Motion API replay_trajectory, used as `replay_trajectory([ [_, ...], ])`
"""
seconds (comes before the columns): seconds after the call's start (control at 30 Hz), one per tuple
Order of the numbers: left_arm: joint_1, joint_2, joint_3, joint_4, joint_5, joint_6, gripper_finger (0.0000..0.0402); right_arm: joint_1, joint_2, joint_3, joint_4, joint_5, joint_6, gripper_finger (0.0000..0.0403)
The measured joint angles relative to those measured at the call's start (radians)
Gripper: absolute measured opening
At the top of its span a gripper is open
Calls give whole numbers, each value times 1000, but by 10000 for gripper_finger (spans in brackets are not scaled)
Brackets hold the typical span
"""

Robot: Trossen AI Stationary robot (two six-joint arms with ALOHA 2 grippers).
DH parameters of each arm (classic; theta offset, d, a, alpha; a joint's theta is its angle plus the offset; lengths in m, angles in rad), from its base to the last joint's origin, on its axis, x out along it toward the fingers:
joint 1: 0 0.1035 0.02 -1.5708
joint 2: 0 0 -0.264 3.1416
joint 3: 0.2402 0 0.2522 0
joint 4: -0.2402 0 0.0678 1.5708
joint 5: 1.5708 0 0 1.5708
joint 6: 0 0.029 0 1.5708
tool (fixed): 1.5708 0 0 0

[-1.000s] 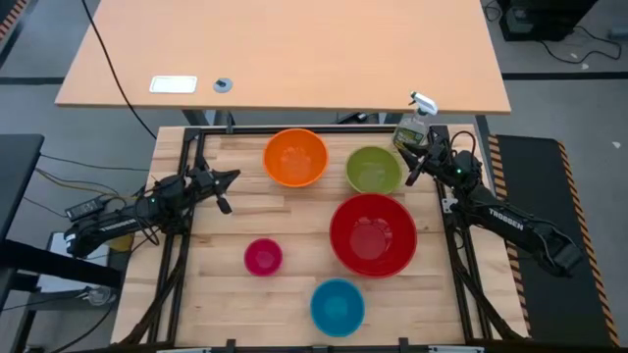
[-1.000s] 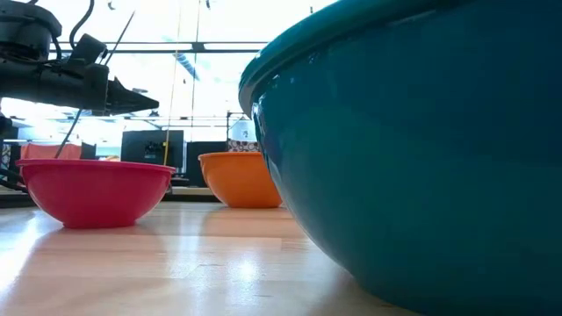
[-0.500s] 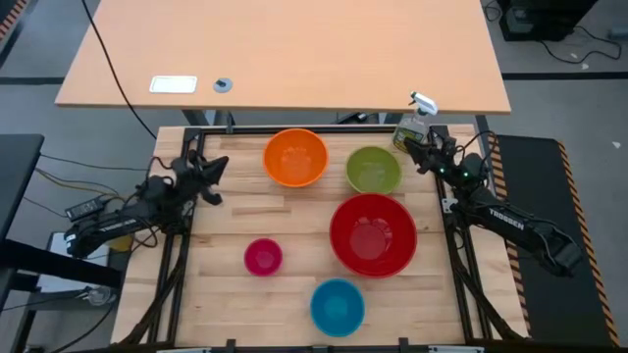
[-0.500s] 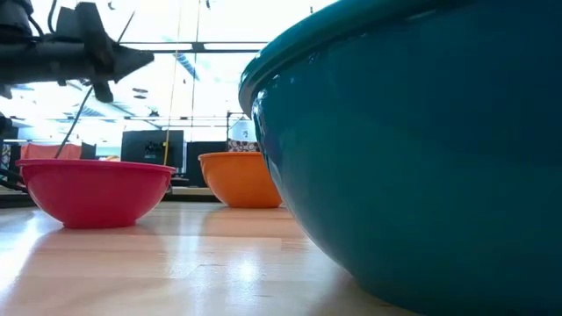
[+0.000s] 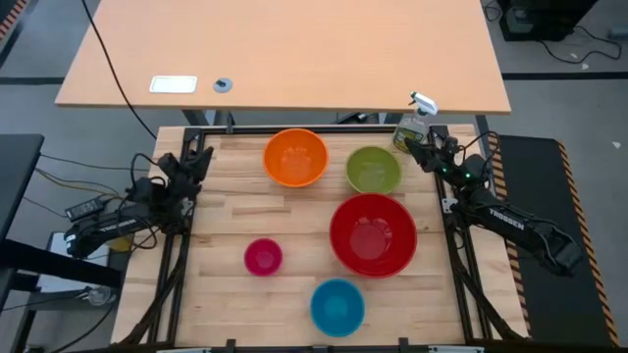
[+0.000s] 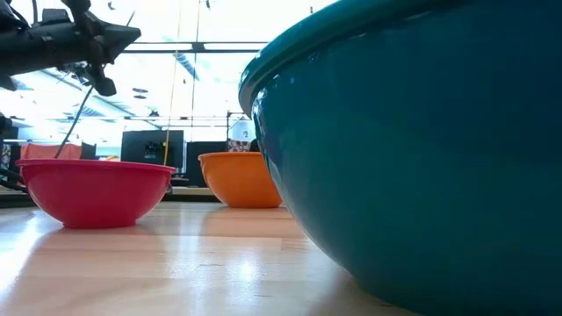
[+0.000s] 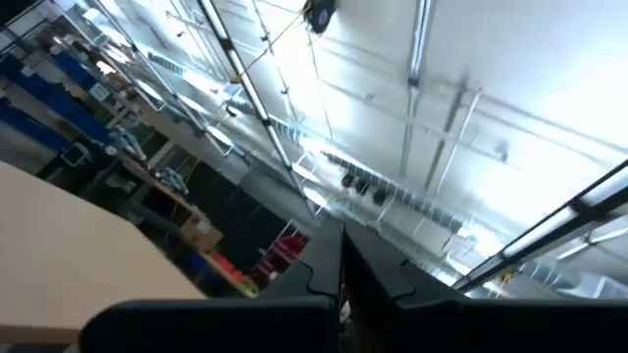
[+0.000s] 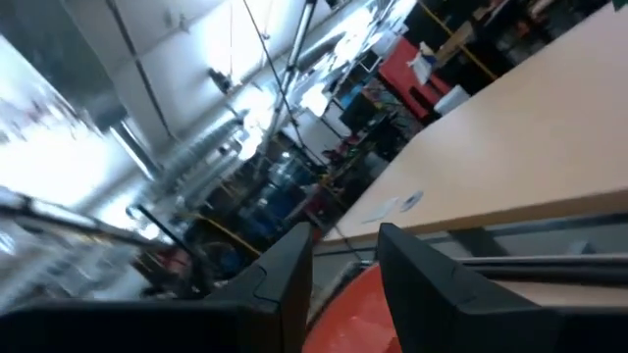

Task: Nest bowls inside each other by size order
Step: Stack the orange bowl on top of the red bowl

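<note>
My right gripper should next grab the orange bowl by its rim [image 5: 318, 135], to put it inside the wider red bowl [image 5: 374, 235].
Five bowls stand apart, upright on their bases, on the wooden table: orange [image 5: 295, 157] and olive-green [image 5: 374, 170] at the far side, red [image 5: 373, 233] in the middle right, pink [image 5: 263, 257] left of it, and blue [image 5: 338, 306] at the near edge. The low view shows the blue [image 6: 421, 158], pink [image 6: 95, 189] and orange [image 6: 239, 180] bowls. My left gripper [image 5: 203, 157] is shut and empty, raised over the far left edge. My right gripper [image 5: 422, 149] is slightly open and empty, just right of the olive-green bowl.
A clear spray bottle [image 5: 414, 126] stands at the table's far right corner, close behind my right gripper. A large beige desk [image 5: 285, 54] lies beyond the far edge. There is bare wood between the pink and orange bowls.
My left gripper has drawn back toward the table's left and far edges, risen and tipped upward. My right gripper has drawn back from the olive-green bowl toward the far right corner. No bowl has moved.
</note>
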Motion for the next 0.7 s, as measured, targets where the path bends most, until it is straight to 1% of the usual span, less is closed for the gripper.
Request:
replay_trajectory([
  [0.07,0,0,0,21,0,-29,18,6,0,0,39,5,122,128],
  [0.13,1,0,0,38,-25,-59,18,11,0,9,51,8,171,128],
  [0.2,2,1,4,24,-62,-81,18,22,5,60,18,-55,158,126],
  [0.23,2,9,21,-18,-65,-92,18,34,10,98,-28,-100,135,124],
  [0.3,-5,42,79,-156,-57,-113,18,69,31,200,-190,-156,49,120],
  [0.37,-14,109,160,-317,-56,-115,18,112,67,321,-403,-151,-90,116],
  [0.43,-23,203,242,-430,-56,-92,18,152,124,455,-618,-94,-243,115],
  [0.5,-27,303,329,-508,-56,-56,18,186,198,581,-786,-30,-373,114],
  [0.6,-27,451,465,-640,-57,-46,26,225,332,737,-952,26,-513,114],
  [0.7,-27,587,591,-778,-61,-45,52,257,477,867,-1042,33,-597,116],
])
